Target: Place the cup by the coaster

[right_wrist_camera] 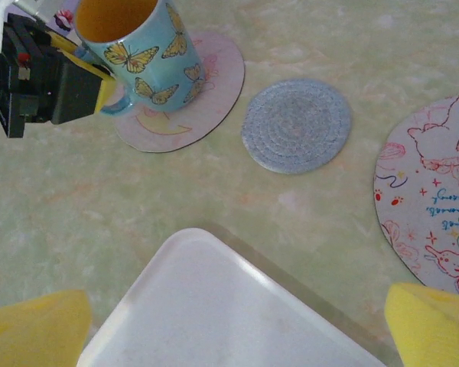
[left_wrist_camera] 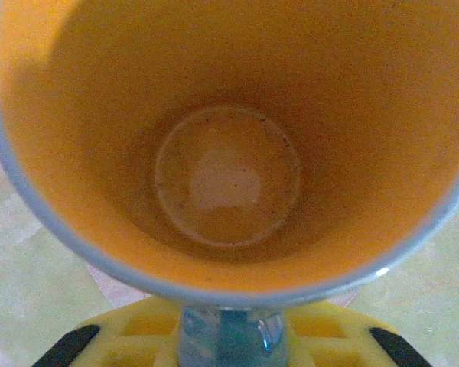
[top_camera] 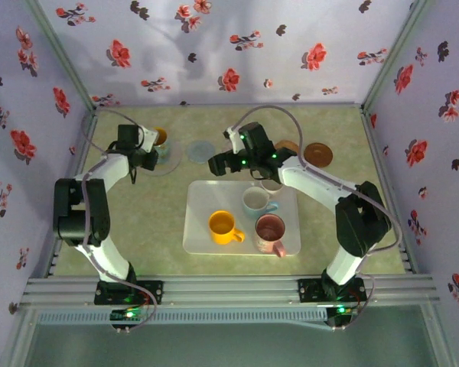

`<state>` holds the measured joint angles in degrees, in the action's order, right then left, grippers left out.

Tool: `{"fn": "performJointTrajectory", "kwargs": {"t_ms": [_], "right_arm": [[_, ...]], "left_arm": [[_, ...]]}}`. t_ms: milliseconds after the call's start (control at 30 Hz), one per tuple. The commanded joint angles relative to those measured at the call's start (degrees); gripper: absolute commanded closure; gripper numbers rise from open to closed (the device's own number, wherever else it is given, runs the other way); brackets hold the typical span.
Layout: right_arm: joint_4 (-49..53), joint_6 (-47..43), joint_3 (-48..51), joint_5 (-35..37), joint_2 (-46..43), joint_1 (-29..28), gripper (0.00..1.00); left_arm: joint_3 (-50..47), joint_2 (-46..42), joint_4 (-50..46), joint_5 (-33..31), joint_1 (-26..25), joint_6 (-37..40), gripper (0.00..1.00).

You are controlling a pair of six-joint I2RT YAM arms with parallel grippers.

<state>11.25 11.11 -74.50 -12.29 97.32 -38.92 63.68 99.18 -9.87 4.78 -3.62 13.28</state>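
The pink coaster lies flat under the cup's base and shows past it, so my left gripper should open and the cup would end there.
The cup (right_wrist_camera: 141,46) is light blue with butterflies and orange inside (left_wrist_camera: 229,153). It stands at the back left (top_camera: 160,137) over a pale pink coaster (right_wrist_camera: 203,84), leaning a little; I cannot tell whether its base rests flat. My left gripper (right_wrist_camera: 53,84) is shut on the cup's handle (left_wrist_camera: 229,340), which sits between the yellow fingers (left_wrist_camera: 138,336). My right gripper (top_camera: 218,163) hangs open above the far left corner of the white tray (right_wrist_camera: 214,306), with nothing between its yellow fingertips (right_wrist_camera: 30,329).
A blue woven coaster (right_wrist_camera: 296,125) lies right of the pink one, then a white coaster with pink drawings (right_wrist_camera: 432,199). A brown coaster (top_camera: 318,154) lies at the back right. The tray (top_camera: 203,206) carries a yellow mug (top_camera: 223,227), a white mug (top_camera: 256,201) and a pink mug (top_camera: 271,229).
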Motion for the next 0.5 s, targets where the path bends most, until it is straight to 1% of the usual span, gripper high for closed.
{"fn": "performJointTrajectory", "kwargs": {"t_ms": [0,100,167,300,433,467], "right_arm": [[1.05,-1.09,-1.71,-0.88,0.36,-0.46,0.00],[1.22,-1.09,-1.70,-0.98,0.33,-0.44,0.00],[1.29,-1.09,-1.70,-0.98,0.24,-0.45,0.00],[1.65,-1.09,-1.46,-0.89,-0.10,-0.45,0.00],[1.72,-1.01,-1.11,-0.80,-0.59,-0.44,0.00],[1.73,-1.01,-1.03,-0.78,-0.74,-0.46,0.00]], "left_arm": [[1.45,-1.00,6.07,-0.29,0.71,0.98,1.00],[1.06,-0.74,6.07,-0.29,0.80,0.78,0.99],[0.29,-0.96,6.97,-0.29,0.80,0.79,0.92],[-0.75,-1.10,7.90,-0.38,0.89,0.36,0.84],[-1.00,-1.00,7.32,-0.46,0.89,-0.18,0.74],[-1.33,-1.08,7.44,-0.60,0.89,-0.33,0.70]]}}
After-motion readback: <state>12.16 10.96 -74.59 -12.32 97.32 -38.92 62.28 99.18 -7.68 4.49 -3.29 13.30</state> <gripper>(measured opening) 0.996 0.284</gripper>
